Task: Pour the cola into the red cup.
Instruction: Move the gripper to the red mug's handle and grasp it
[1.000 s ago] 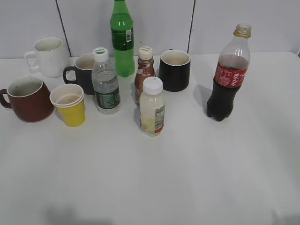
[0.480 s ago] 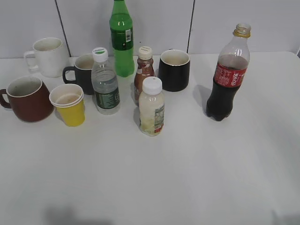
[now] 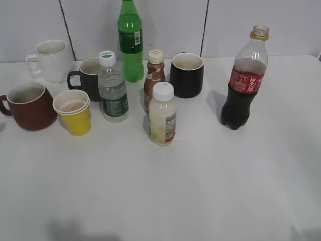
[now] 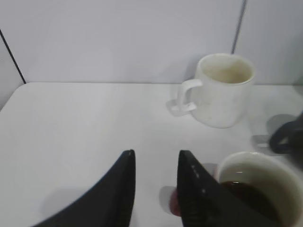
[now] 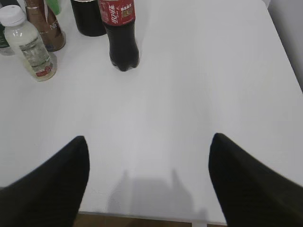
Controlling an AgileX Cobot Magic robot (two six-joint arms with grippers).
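My left gripper grabs the red cup by its free-standing handle [image 3: 4, 104] next, since the yellow paper cup [image 3: 74, 114] stands close to the red cup's body.
The cola bottle [image 3: 244, 80] stands upright at the right of the table, capped, with dark liquid in its lower half. It also shows in the right wrist view [image 5: 120, 33]. The red cup [image 3: 27, 105] sits at the far left. In the left wrist view it [image 4: 255, 189] is at the lower right, with a pale rim and a dark inside. My left gripper [image 4: 156, 156] is open and empty just left of the cup, whose handle lies by the right finger. My right gripper [image 5: 149, 139] is wide open and empty near the table's front edge, well short of the cola. Neither gripper shows in the exterior view.
A white mug [image 3: 52, 60], a yellow paper cup [image 3: 74, 111], two black mugs [image 3: 186, 75], a water bottle [image 3: 112, 88], a green bottle [image 3: 131, 42], a brown bottle [image 3: 154, 78] and a milky bottle [image 3: 162, 115] crowd the back and middle.
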